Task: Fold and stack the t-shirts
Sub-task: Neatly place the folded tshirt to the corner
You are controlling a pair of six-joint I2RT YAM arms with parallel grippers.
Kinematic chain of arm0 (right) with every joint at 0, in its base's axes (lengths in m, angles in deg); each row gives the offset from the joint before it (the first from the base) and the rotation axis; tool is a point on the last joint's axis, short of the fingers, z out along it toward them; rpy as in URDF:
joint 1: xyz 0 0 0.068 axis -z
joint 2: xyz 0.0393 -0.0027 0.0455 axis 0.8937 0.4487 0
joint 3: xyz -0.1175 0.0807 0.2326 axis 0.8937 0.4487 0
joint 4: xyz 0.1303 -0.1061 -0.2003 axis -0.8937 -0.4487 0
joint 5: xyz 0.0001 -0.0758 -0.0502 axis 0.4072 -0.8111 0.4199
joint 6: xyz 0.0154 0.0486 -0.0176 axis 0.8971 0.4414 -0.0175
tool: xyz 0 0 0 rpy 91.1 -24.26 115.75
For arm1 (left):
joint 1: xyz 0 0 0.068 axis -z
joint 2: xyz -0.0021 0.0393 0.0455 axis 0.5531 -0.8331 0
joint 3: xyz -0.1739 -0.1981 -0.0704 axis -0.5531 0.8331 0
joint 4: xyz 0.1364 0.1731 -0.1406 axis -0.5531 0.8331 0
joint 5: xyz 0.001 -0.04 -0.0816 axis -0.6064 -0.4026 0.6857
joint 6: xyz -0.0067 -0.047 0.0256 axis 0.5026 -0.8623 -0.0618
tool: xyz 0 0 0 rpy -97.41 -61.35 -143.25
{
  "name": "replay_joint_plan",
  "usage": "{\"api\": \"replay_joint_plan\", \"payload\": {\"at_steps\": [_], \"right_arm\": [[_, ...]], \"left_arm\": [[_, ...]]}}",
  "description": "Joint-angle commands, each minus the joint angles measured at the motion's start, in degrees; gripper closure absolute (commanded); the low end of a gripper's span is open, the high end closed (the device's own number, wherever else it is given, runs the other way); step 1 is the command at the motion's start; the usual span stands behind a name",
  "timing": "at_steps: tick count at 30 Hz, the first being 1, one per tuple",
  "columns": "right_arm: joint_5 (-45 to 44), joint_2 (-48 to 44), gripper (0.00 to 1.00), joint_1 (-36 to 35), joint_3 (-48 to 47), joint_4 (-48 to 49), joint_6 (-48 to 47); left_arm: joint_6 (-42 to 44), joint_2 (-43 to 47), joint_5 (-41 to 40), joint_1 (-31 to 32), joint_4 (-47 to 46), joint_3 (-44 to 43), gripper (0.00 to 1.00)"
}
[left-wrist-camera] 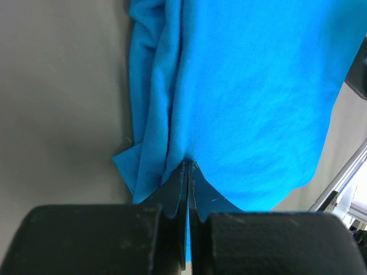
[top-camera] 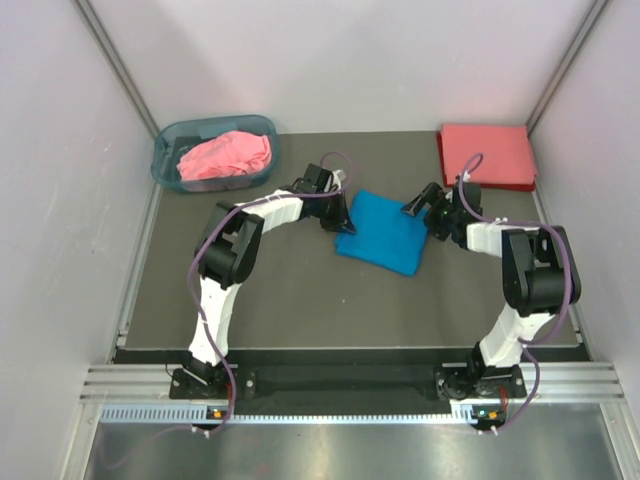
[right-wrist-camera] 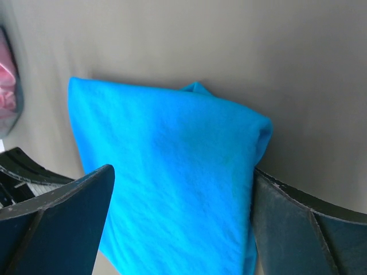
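Note:
Next, my right gripper grabs the folded blue t-shirt across its layers, at its corner nearest the coral-red t-shirt, to stack it.
The bright blue t-shirt (top-camera: 385, 237) lies folded in a small square on the dark mat in the middle. My left gripper (top-camera: 340, 222) is at its left edge, shut and empty, with its fingertips against the blue cloth (left-wrist-camera: 246, 86). My right gripper (top-camera: 425, 215) is open at the shirt's right corner, its fingers standing on either side of the folded blue cloth (right-wrist-camera: 172, 143) and wide apart (right-wrist-camera: 180, 172). The pink t-shirt (top-camera: 225, 155) lies crumpled in the basket. The coral-red t-shirt (top-camera: 487, 155) lies folded at the back right.
The translucent blue-grey basket (top-camera: 163, 150) stands at the back left corner of the mat. White walls close in the left, right and back. The mat's near edge meets a metal rail by the arm bases.

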Motion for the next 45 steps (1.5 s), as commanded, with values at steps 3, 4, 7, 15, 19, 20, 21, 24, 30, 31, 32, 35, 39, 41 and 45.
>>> {"api": "replay_joint_plan", "payload": {"at_steps": [3, 4, 7, 15, 19, 20, 21, 24, 30, 31, 32, 35, 39, 41, 45], "right_arm": [[-1.82, 3.02, 0.07, 0.18, -1.35, 5.75, -1.05], [-2.51, 3.2, 0.07, 0.1, -1.52, 5.06, -1.41], [-4.53, 2.67, 0.06, 0.36, -1.43, 4.43, -3.43], [-5.34, 4.6, 0.05, 0.89, -4.77, 1.98, -7.38], [-0.08, 7.85, 0.06, 0.97, -7.06, 1.0, -8.18], [1.16, 8.29, 0.06, 0.89, -7.06, 1.27, -8.09], [2.3, 9.17, 0.08, 0.97, -7.06, 1.7, -8.09], [7.93, 10.4, 0.14, 1.67, -6.71, 2.85, -7.39], [11.19, 10.76, 0.35, 2.73, -5.3, 5.22, -6.16], [11.1, 10.58, 0.38, 2.73, -5.21, 5.4, -5.9], [11.1, 10.41, 0.41, 2.82, -5.3, 5.49, -5.89], [11.01, 9.36, 0.6, 3.08, -5.48, 6.62, -6.24], [10.93, 7.69, 0.94, 3.35, -4.43, 8.12, -7.21], [10.84, 6.98, 1.0, 3.26, -4.16, 8.74, -8.96], [12.6, 4.17, 1.0, 2.12, -7.04, 6.48, -13.7]], "left_arm": [[2.08, 0.17, -2.56, -1.18, 0.15, 0.78, 1.0], [2.34, 0.17, -2.65, -1.18, 0.5, 0.7, 1.0], [2.69, 0.17, -3.0, -1.44, 0.85, 0.69, 1.0], [2.69, 0.08, -2.83, -1.88, 0.33, 2.28, 1.0], [2.96, -0.18, -2.48, -1.97, 0.33, 2.02, 1.0], [3.05, -0.35, -2.39, -2.14, 0.33, 1.93, 1.0], [3.05, -0.36, -2.22, -2.23, 0.24, 1.93, 1.0], [2.96, -0.62, -1.78, -2.5, 0.24, 1.66, 1.0], [3.05, 0.08, -2.83, -2.76, 0.33, 2.01, 1.0], [3.05, 0.08, -2.74, -2.85, 0.33, 2.19, 1.0], [2.96, 0.26, -2.65, -2.94, 0.33, 2.19, 1.0], [1.99, 0.78, -2.74, -2.94, -0.02, 3.24, 1.0], [-1.25, 3.68, -3.88, -2.94, -1.25, 8.59, 1.0], [-1.87, 6.49, -5.11, -3.02, -0.91, 9.83, 1.0], [-2.14, 12.11, -8.36, -3.2, 8.55, 6.95, 1.0]]}}
